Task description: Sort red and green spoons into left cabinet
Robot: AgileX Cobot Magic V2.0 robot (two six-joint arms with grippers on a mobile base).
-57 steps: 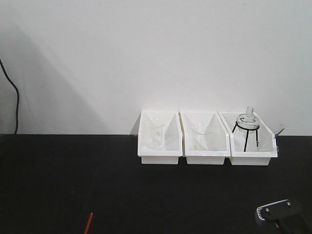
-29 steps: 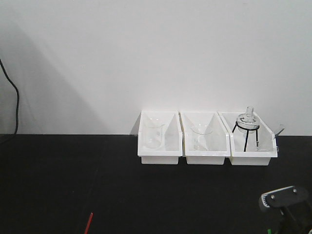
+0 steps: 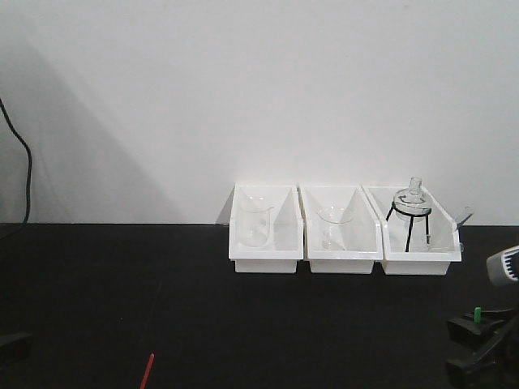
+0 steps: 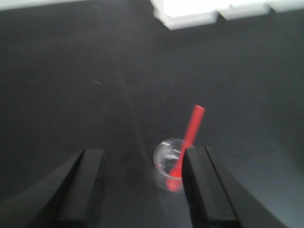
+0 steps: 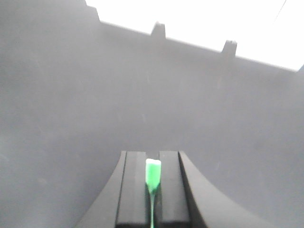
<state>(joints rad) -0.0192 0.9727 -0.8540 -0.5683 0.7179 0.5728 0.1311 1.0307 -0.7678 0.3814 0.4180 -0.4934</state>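
Next, my left gripper grabs the red spoon by its handle [image 3: 148, 365] to sort it into the left cabinet.
The red spoon [image 4: 192, 130] stands tilted in a small clear glass cup [image 4: 167, 164] on the black table; only its handle tip [image 3: 147, 371] shows in the front view. My left gripper [image 4: 142, 161] is open above the cup and spoon. A dark part of it [image 3: 12, 347] shows at the lower left of the front view. My right gripper [image 5: 152, 164] is shut on the green spoon [image 5: 152, 173] and hangs above the table at the lower right [image 3: 478, 344]. The spoon's end [image 3: 478, 313] sticks up. The left cabinet is out of view.
Three white bins [image 3: 344, 229] stand in a row at the table's back against the white wall. They hold clear beakers [image 3: 253, 223] and a flask on a black tripod [image 3: 411, 212]. A black cable [image 3: 24, 174] hangs at the far left.
My right gripper has moved up and turned, and the green spoon's end now shows above it. My left gripper has come into the front view at the lower left. The red spoon has not moved.
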